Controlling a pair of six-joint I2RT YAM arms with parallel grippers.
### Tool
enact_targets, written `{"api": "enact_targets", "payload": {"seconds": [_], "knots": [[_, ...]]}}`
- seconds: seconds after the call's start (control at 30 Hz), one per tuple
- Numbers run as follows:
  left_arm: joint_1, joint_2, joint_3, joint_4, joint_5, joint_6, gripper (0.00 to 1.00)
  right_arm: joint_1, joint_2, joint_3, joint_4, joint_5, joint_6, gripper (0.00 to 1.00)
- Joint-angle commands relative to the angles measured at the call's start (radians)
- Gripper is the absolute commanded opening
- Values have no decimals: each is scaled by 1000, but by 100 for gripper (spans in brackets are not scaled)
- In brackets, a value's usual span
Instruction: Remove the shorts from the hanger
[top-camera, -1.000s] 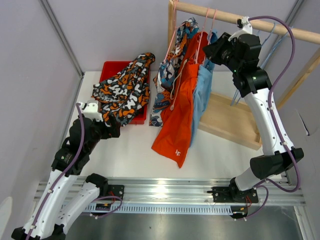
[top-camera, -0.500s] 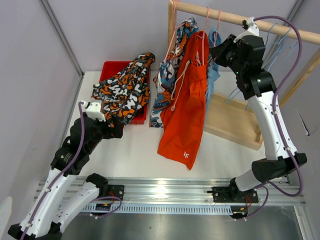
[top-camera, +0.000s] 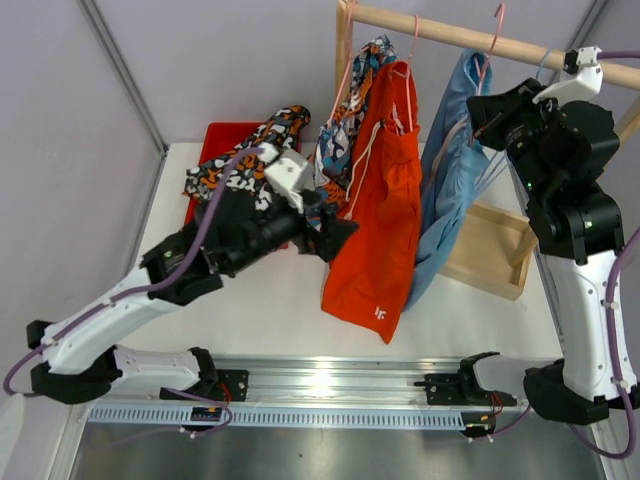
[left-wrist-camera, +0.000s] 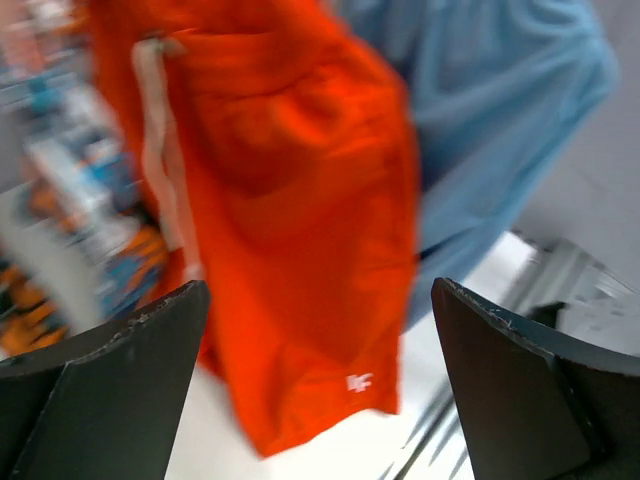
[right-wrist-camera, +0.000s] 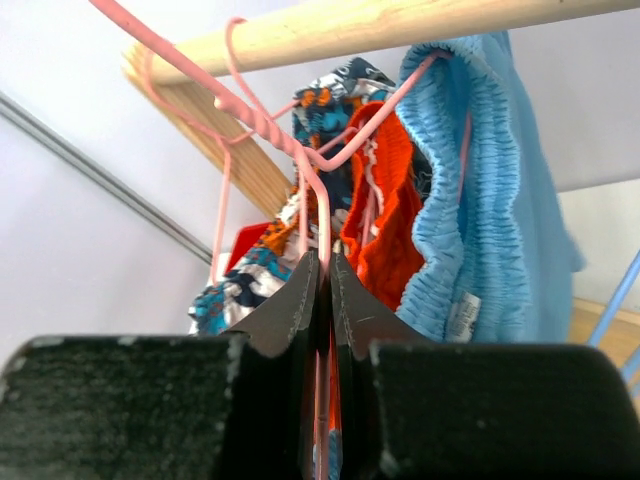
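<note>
Next, my left gripper grabs the light blue shorts by the hanging cloth below the waistband (top-camera: 449, 193) (left-wrist-camera: 485, 150), to pull them off the hanger.
Light blue shorts (top-camera: 455, 170) hang on a pink hanger (top-camera: 490, 50) at the wooden rail (top-camera: 440, 33). My right gripper (top-camera: 482, 105) is shut on the hanger's wire (right-wrist-camera: 322, 250), with the blue waistband (right-wrist-camera: 480, 180) just to its right. The hook no longer rests on the rail. Bright orange shorts (top-camera: 385, 200) hang left of them, and teal wave-print shorts (top-camera: 345, 130) hang further left. My left gripper (top-camera: 340, 235) is open beside the orange shorts (left-wrist-camera: 290, 220), with nothing between its fingers (left-wrist-camera: 110, 390). The view from that wrist is blurred.
A red bin (top-camera: 215, 130) at the back left holds orange-black-white blotched shorts (top-camera: 250, 170). The rack's wooden base (top-camera: 490, 255) lies on the table under the rail, and its upright (top-camera: 343, 60) stands at the left end. A blue hanger (right-wrist-camera: 620, 290) shows at the right.
My right gripper shut on the pink hanger and carried the blue shorts right, away from the orange pair. The left arm swung from the red bin toward the orange shorts.
</note>
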Motion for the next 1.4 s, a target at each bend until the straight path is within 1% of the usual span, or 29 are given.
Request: {"api": "enact_targets", "payload": {"seconds": [0.0, 0.03, 0.07, 0.17, 0.2, 0.3, 0.4, 0.5, 0.67, 0.7, 0.73, 0.77, 0.8, 0.83, 0.87, 0.9, 0.93, 0.97, 1.0, 1.07, 1.1, 1.17, 1.2, 1.23, 1.27, 1.37], "knots": [[-98, 87, 51, 143, 101, 21, 99, 3, -40, -15, 66, -69, 52, 0], [-126, 107, 52, 175, 139, 26, 99, 3, -54, -21, 63, -80, 60, 0], [-178, 129, 60, 222, 150, 41, 99, 4, -58, -26, 60, -86, 71, 0], [-238, 215, 72, 284, 179, 40, 99, 7, -80, -29, 52, -104, 91, 0], [-244, 256, 84, 317, 193, 32, 99, 6, -84, -30, 50, -135, 95, 0], [-261, 308, 118, 367, 236, 16, 99, 7, -103, -35, 50, -159, 103, 0], [-272, 379, 155, 385, 232, 21, 100, 7, -123, -35, 41, -172, 112, 0], [-274, 416, 180, 396, 207, 27, 99, 9, -144, -41, 30, -176, 114, 0], [-272, 470, 206, 419, 121, 52, 99, 9, -176, -39, 14, -187, 124, 0], [-272, 477, 207, 427, 114, 56, 98, 7, -187, -39, 10, -190, 126, 0], [-272, 483, 206, 443, 111, 59, 94, 7, -192, -41, 9, -192, 129, 0], [-272, 496, 207, 453, 114, 59, 86, 7, -195, -43, 9, -199, 135, 0], [-272, 502, 209, 459, 120, 58, 68, 7, -196, -44, 7, -201, 131, 0], [-272, 503, 197, 480, 120, 58, 59, 9, -198, -38, -3, -192, 129, 0], [-272, 510, 195, 485, 118, 53, 46, 9, -203, -39, -3, -184, 129, 0], [-272, 514, 193, 486, 117, 49, 28, 9, -206, -39, 0, -181, 125, 0], [-272, 517, 193, 486, 118, 43, 20, 7, -206, -38, 1, -182, 123, 0], [-274, 516, 190, 485, 120, 41, 5, 7, -204, -35, 0, -181, 115, 0], [-274, 508, 184, 486, 123, 30, 0, 7, -201, -30, -3, -176, 109, 0], [-280, 484, 143, 496, 126, 24, 0, 7, -192, -20, -5, -158, 100, 0], [-286, 446, 74, 531, 121, 21, 0, 7, -187, -15, -5, -150, 89, 0], [-326, 402, 26, 537, 86, 16, 0, 6, -174, 2, 0, -132, 79, 0], [-345, 381, -59, 545, 66, 23, 0, 6, -167, 11, 1, -123, 71, 0], [-400, 340, -90, 549, 16, 27, 0, 6, -160, 22, -3, -117, 53, 0], [-428, 321, -119, 552, 0, 24, 0, 6, -141, 36, -6, -83, 42, 0], [-533, 269, -300, 577, -32, -28, 0, 3, -115, 88, -8, -35, -1, 0]]}}
